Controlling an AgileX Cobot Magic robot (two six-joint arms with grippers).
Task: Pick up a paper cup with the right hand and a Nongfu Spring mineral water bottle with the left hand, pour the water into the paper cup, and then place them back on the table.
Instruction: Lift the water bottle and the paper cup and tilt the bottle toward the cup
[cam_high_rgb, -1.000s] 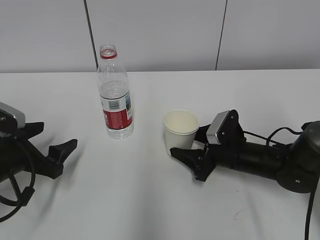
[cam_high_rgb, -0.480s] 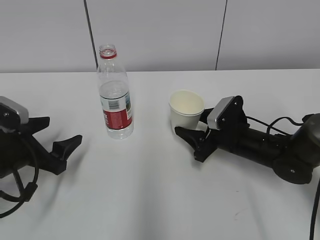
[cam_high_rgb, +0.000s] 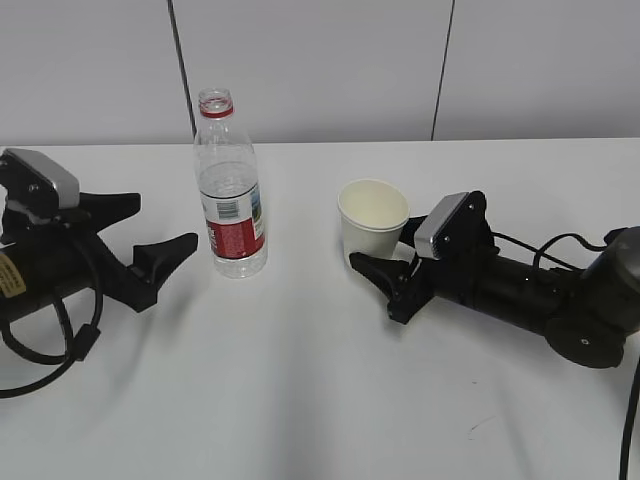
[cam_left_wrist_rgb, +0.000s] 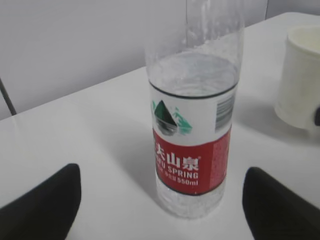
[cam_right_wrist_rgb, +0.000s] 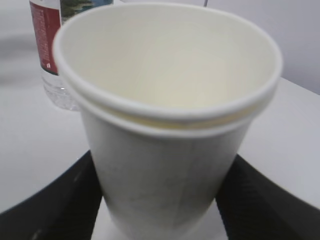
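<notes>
I need to pour next, so my left gripper needs to hold the uncapped bottle around its red label band (cam_high_rgb: 237, 238), because water (cam_high_rgb: 229, 183) stands just above the label.
The Nongfu Spring mineral water bottle (cam_high_rgb: 231, 190) stands upright and uncapped on the table (cam_high_rgb: 300, 380), with water (cam_left_wrist_rgb: 192, 75) up to just above its label. My left gripper (cam_high_rgb: 165, 222) is open just left of the bottle. In the left wrist view the bottle (cam_left_wrist_rgb: 192, 135) stands between and beyond the two fingers (cam_left_wrist_rgb: 52, 202), untouched. My right gripper (cam_high_rgb: 392, 255) is shut on the paper cup (cam_high_rgb: 373, 215) and holds it upright. In the right wrist view the cup (cam_right_wrist_rgb: 170, 115) fills the frame, with black fingers (cam_right_wrist_rgb: 260, 200) pressed on both sides. The cup looks empty.
A grey panelled wall (cam_high_rgb: 320, 60) rises behind the table's far edge. The bottle's base also shows at the upper left of the right wrist view (cam_right_wrist_rgb: 50, 45). The cup shows at the right edge of the left wrist view (cam_left_wrist_rgb: 300, 80).
My left gripper has moved right, close to the bottle, still open. My right gripper carried the cup up and to the right a second ago and has since stayed still.
</notes>
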